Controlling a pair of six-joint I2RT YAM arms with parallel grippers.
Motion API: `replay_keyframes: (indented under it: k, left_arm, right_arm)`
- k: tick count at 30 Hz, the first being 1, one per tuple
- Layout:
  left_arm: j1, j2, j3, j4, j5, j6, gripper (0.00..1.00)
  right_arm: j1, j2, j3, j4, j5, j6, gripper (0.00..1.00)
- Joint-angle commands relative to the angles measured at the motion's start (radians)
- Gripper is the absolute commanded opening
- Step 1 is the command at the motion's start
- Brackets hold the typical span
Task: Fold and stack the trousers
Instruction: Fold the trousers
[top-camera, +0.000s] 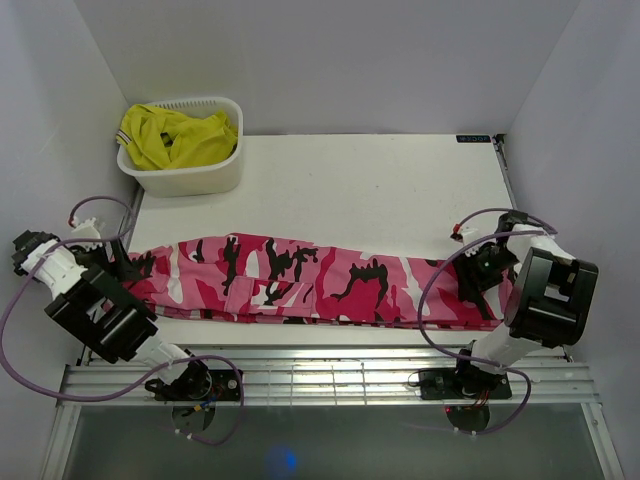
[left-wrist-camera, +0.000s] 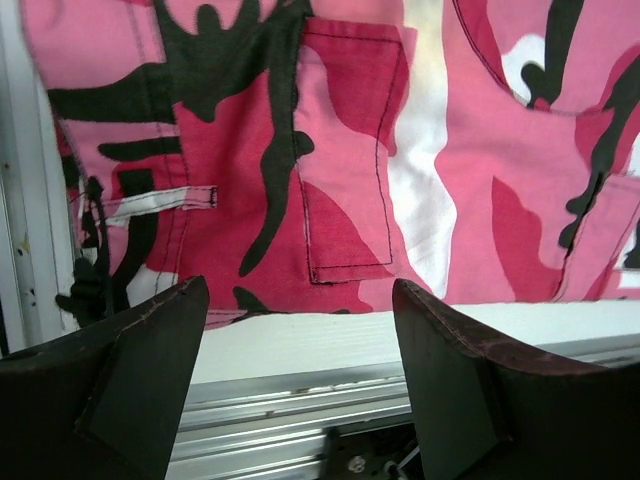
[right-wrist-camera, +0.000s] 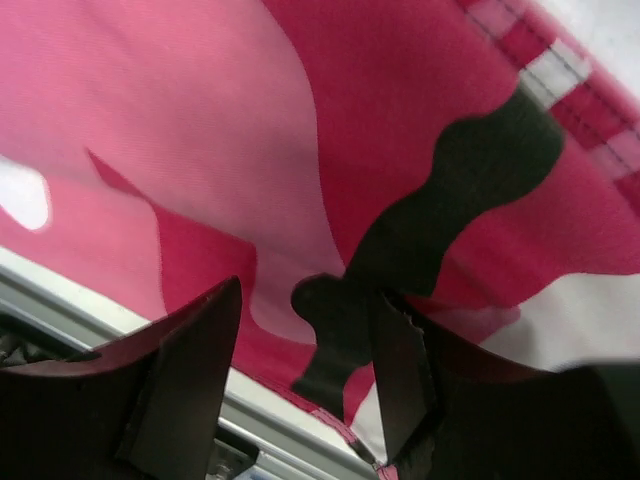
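My left gripper grabs the trousers (left-wrist-camera: 350, 150) at the waist end's near corner (left-wrist-camera: 107, 288), by the black strap, next, to straighten the waist for folding.
The pink, white, dark red and black camouflage trousers (top-camera: 300, 275) lie flat and stretched left to right across the near part of the white table (top-camera: 370, 185). My left gripper (top-camera: 122, 264) is open at their left, waist end. In the left wrist view the left gripper (left-wrist-camera: 300, 290) is empty above the table's near edge, with the trousers (left-wrist-camera: 350, 150) just beyond the fingertips. My right gripper (top-camera: 482, 268) is open over the right, leg end. In the right wrist view the right gripper (right-wrist-camera: 310, 290) straddles the near edge of the trousers (right-wrist-camera: 300, 130) without closing on it.
A white basket (top-camera: 185, 180) holding a yellow garment (top-camera: 175, 135) with a dark-striped edge stands at the table's back left corner. A metal rail (top-camera: 330, 375) runs along the near edge between the arm bases. Grey walls close in both sides and the back.
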Motion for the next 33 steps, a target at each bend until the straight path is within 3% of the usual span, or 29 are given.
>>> replay_keyframes:
  k: [1,5,7,14,22,33]
  left_arm:
    - [0.042,-0.023,0.044,0.009,0.076,-0.124,0.86]
    - [0.064,-0.064,0.029,0.015,0.073,-0.204,0.87]
    - [0.064,-0.084,0.012,0.023,0.055,-0.224,0.98]
    - [0.064,-0.132,-0.118,0.043,0.001,-0.271,0.98]
    - [0.071,-0.083,-0.175,0.052,-0.033,-0.353,0.88]
    - [0.073,0.132,-0.192,0.044,-0.093,-0.367,0.84]
  right_arm:
    - [-0.015,0.056,-0.037,0.127,0.155,-0.004,0.6]
    - [-0.059,0.12,0.008,0.171,0.229,-0.021,0.58]
    - [-0.088,0.146,0.05,0.178,0.252,-0.032,0.58]
    - [-0.131,0.163,0.153,0.152,0.247,-0.033,0.61]
    - [-0.093,0.021,0.265,-0.024,0.042,-0.016,0.8]
    - [0.014,-0.022,0.276,-0.083,0.026,0.014,0.82]
